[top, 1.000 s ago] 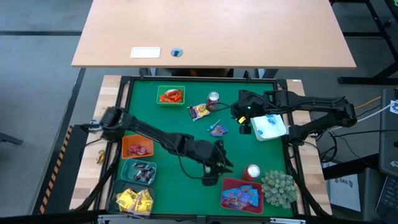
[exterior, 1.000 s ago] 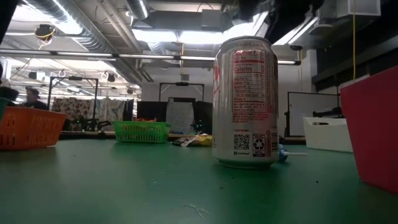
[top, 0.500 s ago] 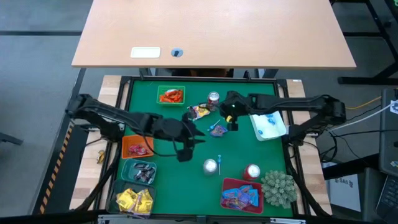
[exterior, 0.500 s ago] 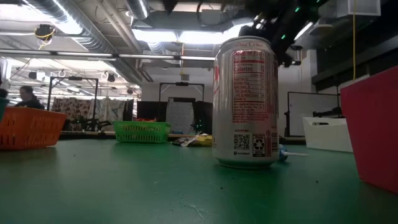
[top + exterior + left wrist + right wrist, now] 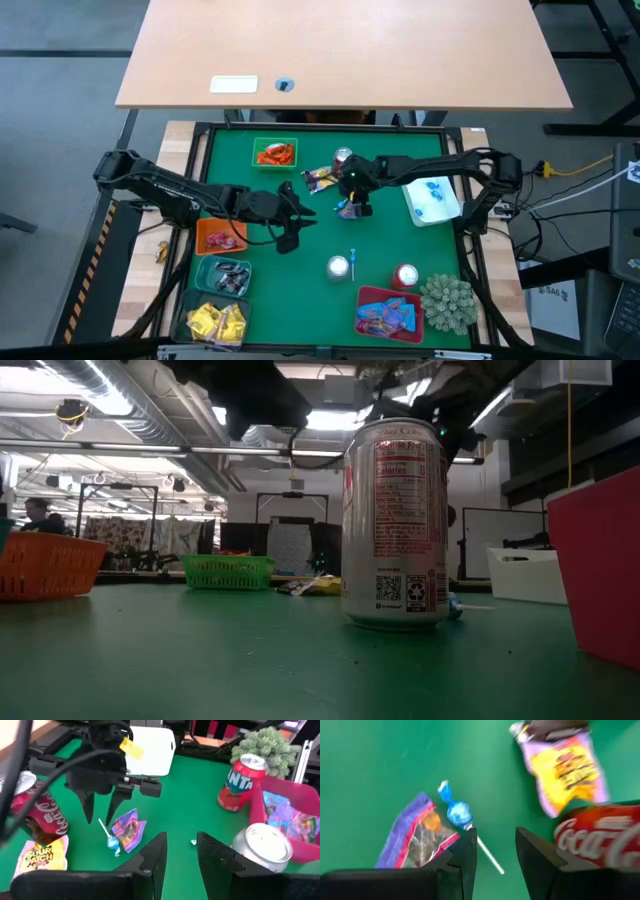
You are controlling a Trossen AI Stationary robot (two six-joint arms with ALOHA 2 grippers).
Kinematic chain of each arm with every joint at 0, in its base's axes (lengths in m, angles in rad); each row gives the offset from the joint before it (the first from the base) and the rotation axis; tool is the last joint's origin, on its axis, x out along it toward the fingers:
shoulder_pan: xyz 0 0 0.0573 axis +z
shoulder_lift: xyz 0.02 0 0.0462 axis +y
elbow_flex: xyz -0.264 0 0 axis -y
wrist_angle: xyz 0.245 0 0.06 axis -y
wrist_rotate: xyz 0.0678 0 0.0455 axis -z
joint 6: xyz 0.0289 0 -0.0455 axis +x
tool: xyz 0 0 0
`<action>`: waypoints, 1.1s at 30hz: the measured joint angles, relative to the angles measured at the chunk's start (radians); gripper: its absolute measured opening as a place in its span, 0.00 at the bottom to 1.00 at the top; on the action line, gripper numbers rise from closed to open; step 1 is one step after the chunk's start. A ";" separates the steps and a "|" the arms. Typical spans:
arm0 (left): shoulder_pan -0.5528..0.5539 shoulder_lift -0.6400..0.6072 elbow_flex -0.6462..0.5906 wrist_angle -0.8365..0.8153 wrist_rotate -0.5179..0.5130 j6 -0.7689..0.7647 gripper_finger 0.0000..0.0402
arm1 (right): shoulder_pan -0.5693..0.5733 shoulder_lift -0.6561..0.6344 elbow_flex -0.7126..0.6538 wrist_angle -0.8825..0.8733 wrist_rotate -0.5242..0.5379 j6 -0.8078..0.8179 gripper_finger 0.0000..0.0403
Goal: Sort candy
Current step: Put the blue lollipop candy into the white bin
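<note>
One finger of the right gripper overlaps the white stick [image 5: 489, 854] of the blue lollipop [image 5: 459, 814] from above, so the gripper isn't ready to close yet. It needs to move down about 5 cm first, then close on the lollipop.
Loose candy lies mid-table. A purple packet [image 5: 350, 210] [image 5: 415, 840] [image 5: 127, 827] and a blue lollipop [image 5: 457, 812] [image 5: 112, 841] lie flat on the green mat. A yellow-and-purple packet [image 5: 322, 179] [image 5: 567, 767] lies by a Coca-Cola can [image 5: 343, 157]. My right gripper [image 5: 352, 200] [image 5: 495, 852] [image 5: 102, 810] hovers open over the lollipop's stick, pointing down. My left gripper [image 5: 298, 222] [image 5: 181, 852] is open and empty, just left of that candy. Another blue lollipop [image 5: 352, 258] lies beside a silver can [image 5: 338, 267].
Bins ring the mat: a green basket [image 5: 274, 153], orange [image 5: 220, 237], grey [image 5: 225, 277] and yellow-filled [image 5: 215, 322] bins on the left, a red bin [image 5: 388, 315] near, a white bin [image 5: 432, 200] right. A red can [image 5: 405, 277] and a spiky plant [image 5: 447, 300] stand near right.
My left gripper drew back from over the silver can, moving toward the table's left and far edge; the can now stands uncovered. My right gripper travelled from beside the white bin toward the table's left and stopped over the purple packet and lollipop.
</note>
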 joint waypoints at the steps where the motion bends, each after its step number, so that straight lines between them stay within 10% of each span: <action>1: 0.001 0.000 -0.001 -0.003 0.000 0.000 0.24 | 0.000 0.015 0.000 0.001 -0.005 -0.008 0.33; 27: 0.000 0.000 -0.001 0.040 0.000 0.000 0.24 | 0.000 0.145 0.003 0.041 -0.040 -0.063 0.32; 33: 0.000 0.000 -0.001 0.040 0.000 -0.001 0.24 | 0.000 0.147 0.003 0.035 -0.044 -0.063 0.20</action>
